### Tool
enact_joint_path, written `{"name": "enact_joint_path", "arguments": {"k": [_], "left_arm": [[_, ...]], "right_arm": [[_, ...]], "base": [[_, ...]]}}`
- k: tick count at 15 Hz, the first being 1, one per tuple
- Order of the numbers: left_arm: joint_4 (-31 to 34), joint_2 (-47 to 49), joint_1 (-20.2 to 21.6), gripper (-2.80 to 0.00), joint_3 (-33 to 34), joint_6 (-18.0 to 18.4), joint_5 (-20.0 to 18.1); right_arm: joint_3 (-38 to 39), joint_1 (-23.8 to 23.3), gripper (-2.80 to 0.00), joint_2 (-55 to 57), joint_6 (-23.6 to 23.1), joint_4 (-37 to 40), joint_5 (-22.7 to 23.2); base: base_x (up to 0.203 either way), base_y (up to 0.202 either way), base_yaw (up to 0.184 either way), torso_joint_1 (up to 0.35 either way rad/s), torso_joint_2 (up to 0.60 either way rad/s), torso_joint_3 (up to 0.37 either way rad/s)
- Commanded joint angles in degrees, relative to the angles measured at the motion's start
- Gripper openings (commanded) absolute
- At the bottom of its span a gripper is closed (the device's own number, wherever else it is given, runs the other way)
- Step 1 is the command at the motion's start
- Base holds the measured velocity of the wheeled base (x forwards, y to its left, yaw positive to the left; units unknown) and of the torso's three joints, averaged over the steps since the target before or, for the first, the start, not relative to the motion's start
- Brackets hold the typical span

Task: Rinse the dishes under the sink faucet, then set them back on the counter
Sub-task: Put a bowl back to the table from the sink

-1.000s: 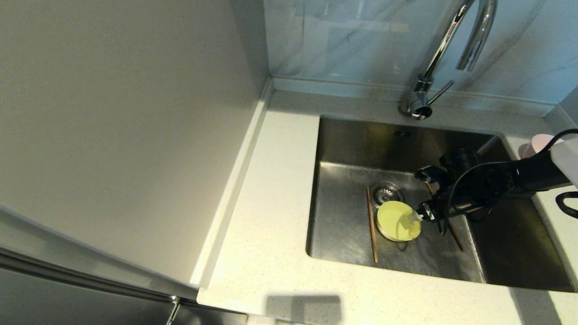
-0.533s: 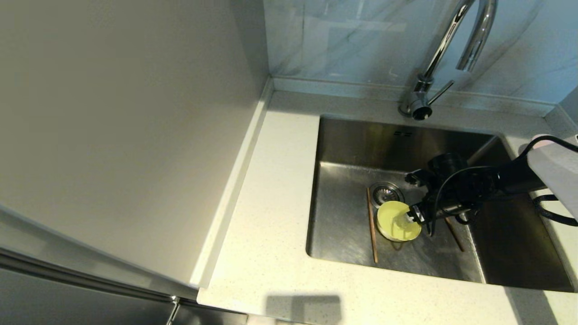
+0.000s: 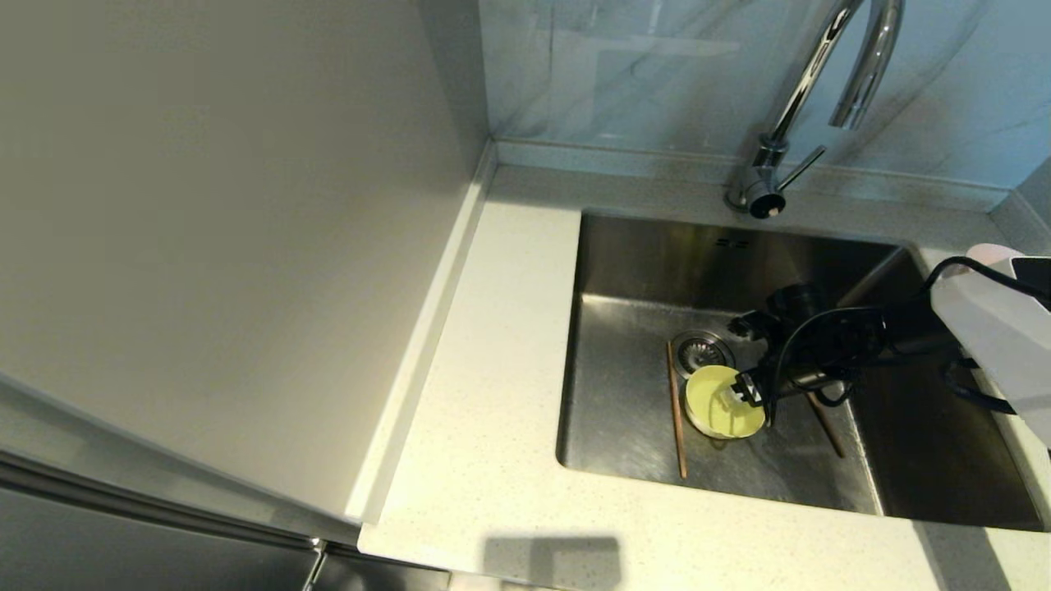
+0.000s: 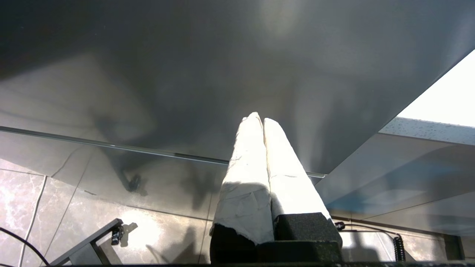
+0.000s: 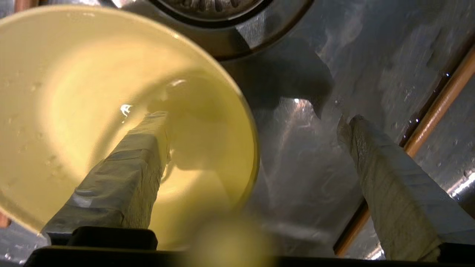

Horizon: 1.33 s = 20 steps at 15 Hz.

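Observation:
The robot's right gripper should next put the yellow-green bowl back on the counter, so it should grab the yellow-green bowl by its rim [image 3: 733, 371] [image 5: 255, 144].
The yellow-green bowl [image 3: 718, 404] sits upright on the floor of the sink [image 3: 624, 271], just in front of the drain strainer [image 3: 702, 349]. My right gripper [image 3: 733, 361] is low in the basin and open across the bowl's right rim [image 5: 245, 122]. One taped finger [image 5: 148, 148] is inside the bowl and the other finger [image 5: 374, 163] is outside it. One chopstick [image 3: 676, 410] lies left of the bowl, another [image 3: 825, 427] to its right, partly under the arm. A pink bowl's edge [image 3: 989, 249] peeks out behind the right arm. My left gripper [image 4: 259, 120] is shut and empty, parked below the counter.
The chrome faucet [image 3: 809, 82] arches over the sink's back edge, its lever [image 3: 800, 168] pointing right. The speckled counter [image 3: 509, 328] lies left of and in front of the basin. A plain side panel [image 3: 230, 230] stands along the left.
My right arm has slid left and a little deeper into the sink, bringing one finger further over the yellow-green bowl. The bowl has barely moved.

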Motion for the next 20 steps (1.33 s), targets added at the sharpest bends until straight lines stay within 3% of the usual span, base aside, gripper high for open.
{"name": "enact_joint_path", "arguments": {"k": [1,2,20], "left_arm": [[0.0,-0.2,0.0,-2.8,0.0,0.0,0.0],[0.0,-0.2,0.0,-2.8,0.0,0.0,0.0],[0.0,-0.2,0.0,-2.8,0.0,0.0,0.0]], "right_arm": [[-0.8,0.0,0.0,1.1,-0.1,0.1,0.0],[-1.2,0.0,-2.8,1.6,-0.1,0.1,-0.5],[-9.2,-2.6,-2.8,0.6,-0.2,0.1,-1.4]], "base": [[0.0,0.0,0.0,0.0,0.0,0.0],[0.0,0.0,0.0,0.0,0.0,0.0],[0.0,0.0,0.0,0.0,0.0,0.0]]}}
